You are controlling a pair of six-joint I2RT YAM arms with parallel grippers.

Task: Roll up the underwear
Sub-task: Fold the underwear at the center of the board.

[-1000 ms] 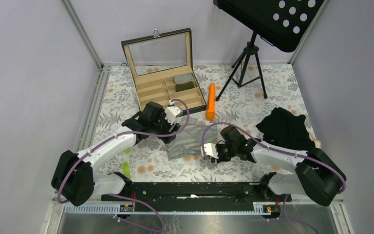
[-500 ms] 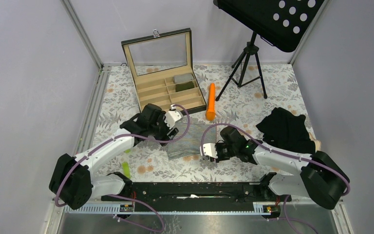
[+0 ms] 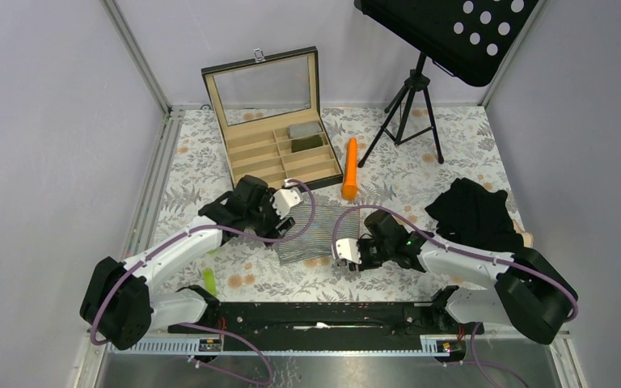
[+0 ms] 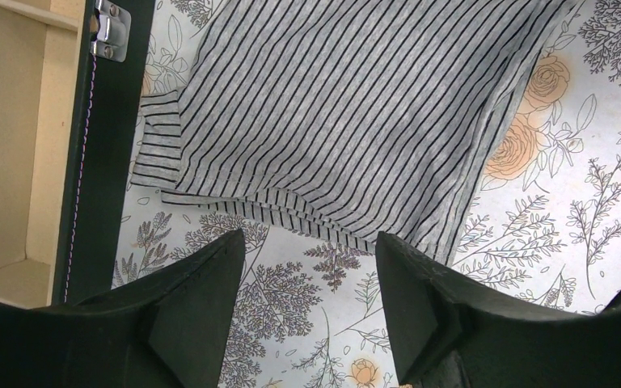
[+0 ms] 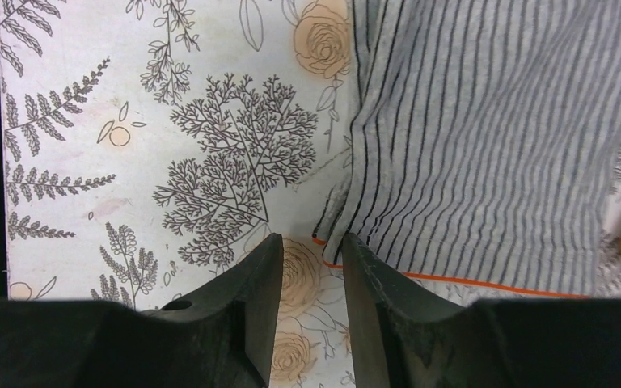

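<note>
The right gripper grabs the pinstriped underwear's orange-trimmed near corner (image 5: 334, 249) next, to fold the underwear's near edge over for rolling.
The light grey pinstriped underwear (image 3: 317, 233) lies flat on the floral table between my two grippers. In the left wrist view it (image 4: 331, 105) fills the upper half. My left gripper (image 4: 309, 242) is open and empty, its tips just short of the cloth's folded hem; in the top view it (image 3: 279, 222) is at the cloth's left edge. My right gripper (image 5: 311, 242) has a narrow gap, with the cloth's orange-trimmed corner (image 5: 333, 242) at its tips; it (image 3: 338, 256) is at the near right corner. The black underwear (image 3: 473, 214) is piled at the right.
An open wooden box (image 3: 279, 145) with compartments stands behind the left gripper; its dark wall (image 4: 101, 162) shows in the left wrist view. An orange carrot-shaped stick (image 3: 350, 168) lies beside it. A tripod (image 3: 411, 105) stands at the back. A green piece (image 3: 208, 280) lies near left.
My left gripper has moved a little nearer, along the striped cloth's left edge. My right gripper has hardly moved.
</note>
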